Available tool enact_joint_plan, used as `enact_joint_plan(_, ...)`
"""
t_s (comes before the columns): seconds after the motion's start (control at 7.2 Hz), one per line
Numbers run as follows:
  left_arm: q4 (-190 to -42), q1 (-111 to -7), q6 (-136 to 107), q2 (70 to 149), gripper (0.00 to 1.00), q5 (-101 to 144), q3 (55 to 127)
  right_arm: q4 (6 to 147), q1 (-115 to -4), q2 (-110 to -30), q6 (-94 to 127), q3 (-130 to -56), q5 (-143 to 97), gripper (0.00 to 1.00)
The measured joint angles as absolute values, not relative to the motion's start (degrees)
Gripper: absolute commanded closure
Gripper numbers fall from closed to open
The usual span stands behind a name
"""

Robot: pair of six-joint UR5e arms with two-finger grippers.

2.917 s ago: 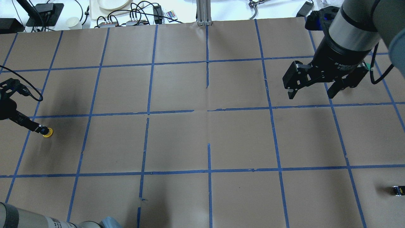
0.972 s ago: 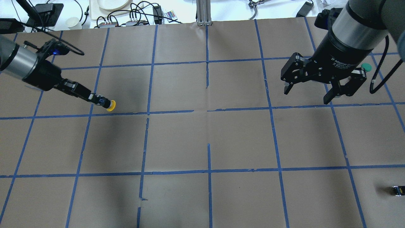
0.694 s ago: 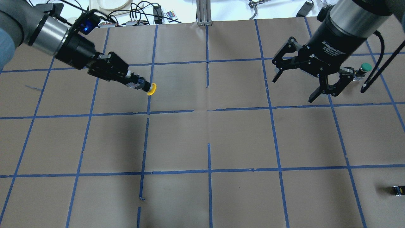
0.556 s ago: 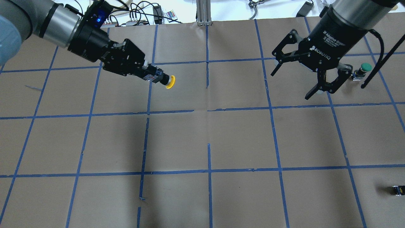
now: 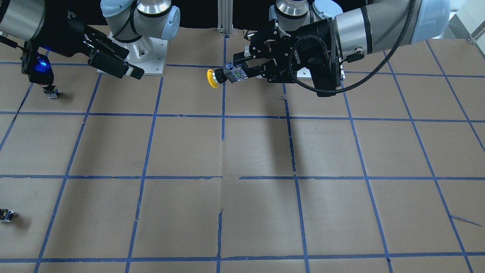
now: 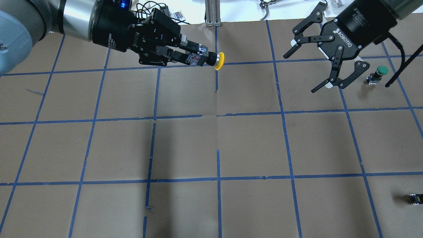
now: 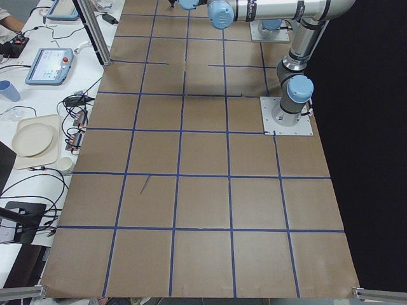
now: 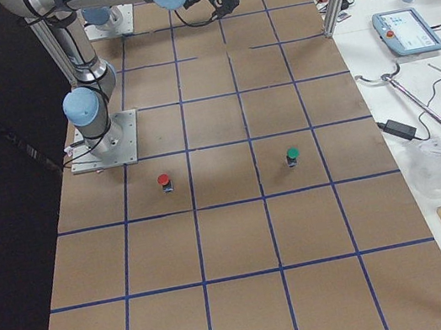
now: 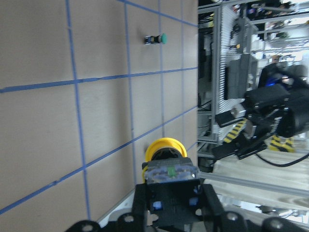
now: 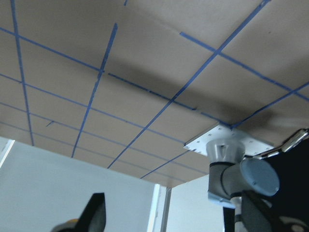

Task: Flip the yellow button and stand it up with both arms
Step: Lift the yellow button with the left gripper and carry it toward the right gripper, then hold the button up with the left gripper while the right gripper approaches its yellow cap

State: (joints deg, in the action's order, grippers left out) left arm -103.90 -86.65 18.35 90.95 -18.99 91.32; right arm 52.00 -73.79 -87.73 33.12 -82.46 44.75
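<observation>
I should next use my right gripper to grip the yellow button by its yellow cap [image 5: 211, 78], so I can flip the button and stand it up.
My left gripper [image 6: 194, 58] is shut on the black-and-grey body of the yellow button [image 6: 219, 61] and holds it level in the air over the far middle of the table. The yellow cap points toward my right arm. The front-facing view shows the same hold, with the button [image 5: 211, 78] sticking out of the left gripper [image 5: 242, 72]. In the left wrist view the button [image 9: 165, 147] sits between the fingers. My right gripper [image 6: 302, 71] is open and empty, in the air to the button's right, well apart from it.
A green-capped button [image 6: 376, 74] stands on the brown taped table [image 6: 251, 145] just right of my right gripper. The body of a red-capped button shows at the near right edge. The red-capped button [image 8: 163, 180] stands near the robot's base.
My left gripper has carried the yellow button from the table's left edge up and across to the far middle. My right gripper has turned and shifted farther back, staying open.
</observation>
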Motion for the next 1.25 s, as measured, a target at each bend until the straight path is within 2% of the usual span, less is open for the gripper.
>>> enact_joint_plan(0.56, -92.04, -88.87, 10.97, 90.28, 0.98, -13.21, 91.11, 46.39, -72.12, -85.38, 36.35, -82.35, 27.83, 0.0)
enact_joint_plan(1.25, -87.79, -89.12, -0.77, 89.94, 0.98, -8.43, 90.97, 46.1, -73.94, -88.33, 43.19, -82.29, 20.24, 0.0)
